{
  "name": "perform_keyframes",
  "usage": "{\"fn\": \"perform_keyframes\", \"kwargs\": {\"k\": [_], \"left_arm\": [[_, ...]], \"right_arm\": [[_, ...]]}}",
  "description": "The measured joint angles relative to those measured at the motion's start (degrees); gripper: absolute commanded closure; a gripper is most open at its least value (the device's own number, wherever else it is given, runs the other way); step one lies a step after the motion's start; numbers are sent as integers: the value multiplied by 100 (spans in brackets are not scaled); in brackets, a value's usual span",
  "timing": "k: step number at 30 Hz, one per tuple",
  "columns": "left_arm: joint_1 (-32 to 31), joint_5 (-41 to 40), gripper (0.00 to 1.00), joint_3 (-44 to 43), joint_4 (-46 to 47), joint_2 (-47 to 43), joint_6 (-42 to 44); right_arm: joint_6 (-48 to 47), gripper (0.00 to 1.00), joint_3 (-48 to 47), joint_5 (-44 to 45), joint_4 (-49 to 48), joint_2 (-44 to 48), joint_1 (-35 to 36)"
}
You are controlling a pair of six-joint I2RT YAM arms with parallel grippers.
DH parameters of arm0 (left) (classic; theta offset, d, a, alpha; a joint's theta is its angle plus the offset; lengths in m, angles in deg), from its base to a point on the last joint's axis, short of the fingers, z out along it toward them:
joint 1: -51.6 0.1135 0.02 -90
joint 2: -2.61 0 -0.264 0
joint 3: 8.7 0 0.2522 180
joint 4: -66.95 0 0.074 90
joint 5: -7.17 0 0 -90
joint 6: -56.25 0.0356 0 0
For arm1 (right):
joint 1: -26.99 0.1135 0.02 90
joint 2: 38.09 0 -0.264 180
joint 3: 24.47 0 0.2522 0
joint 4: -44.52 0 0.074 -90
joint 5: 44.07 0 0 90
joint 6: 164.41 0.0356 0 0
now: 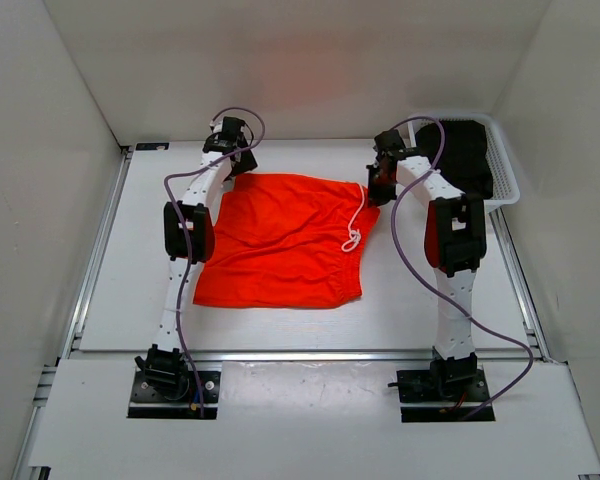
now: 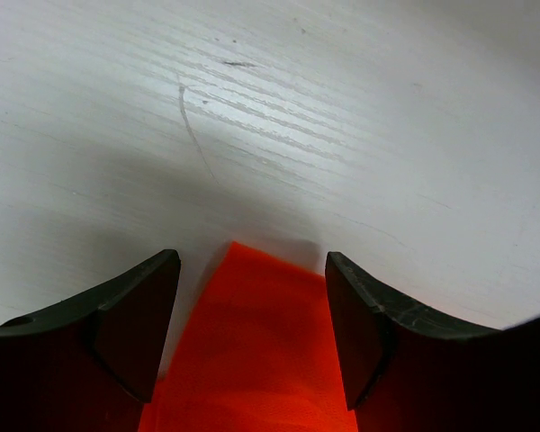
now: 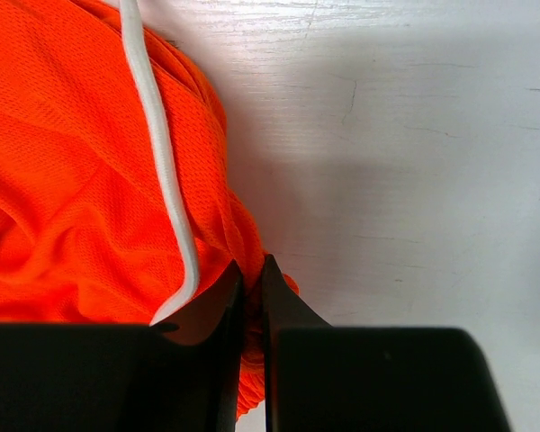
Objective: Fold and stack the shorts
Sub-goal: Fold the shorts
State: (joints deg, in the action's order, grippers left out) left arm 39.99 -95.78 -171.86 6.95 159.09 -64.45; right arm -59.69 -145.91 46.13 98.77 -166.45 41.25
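The far corner of the shorts [image 1: 280,240] would stay behind if I lifted my left gripper now. It lies between the gripper's fingers, which aren't pinching it.
The orange-red shorts [image 1: 280,240] lie spread flat on the white table, waistband to the right, with the white drawstring [image 1: 356,225] lying on the cloth. My left gripper [image 1: 242,163] is open at the far left corner of the shorts; in the left wrist view that corner [image 2: 252,342] lies between the two dark fingers [image 2: 130,324]. My right gripper [image 1: 380,185] is at the far right corner and is shut on the gathered waistband edge [image 3: 252,315]; the drawstring [image 3: 162,162] runs just left of it.
A white basket [image 1: 500,175] holding dark folded cloth [image 1: 465,155] stands at the back right, close behind my right arm. White walls enclose the table on three sides. A metal rail [image 1: 100,240] runs along the left edge.
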Motion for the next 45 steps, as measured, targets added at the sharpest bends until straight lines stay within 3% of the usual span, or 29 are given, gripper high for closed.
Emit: {"fn": "perform_keyframes", "kwargs": {"k": [6, 13, 14, 17, 18, 32, 40, 45], "left_arm": [[31, -48, 22, -129, 7, 57, 48], [26, 317, 42, -166, 35, 92, 376], [24, 385, 46, -166, 35, 98, 442], [17, 625, 83, -166, 22, 133, 616], [15, 671, 90, -166, 20, 136, 636], [280, 664, 90, -151, -190, -380, 654], [892, 1344, 90, -365, -168, -1276, 452], [1012, 1646, 90, -507, -125, -1377, 376]], "right_arm": [[-4, 100, -24, -26, 0, -44, 0], [-7, 100, -66, -42, 11, -59, 0], [-7, 100, -70, -42, 11, -61, 0], [-7, 100, -118, -42, 15, -105, 0], [-7, 100, -129, -42, 15, -122, 0], [-11, 100, -352, 105, 164, -151, 0], [-13, 100, -992, 98, 168, -151, 55], [-92, 100, -1384, 72, 157, -149, 74]]}}
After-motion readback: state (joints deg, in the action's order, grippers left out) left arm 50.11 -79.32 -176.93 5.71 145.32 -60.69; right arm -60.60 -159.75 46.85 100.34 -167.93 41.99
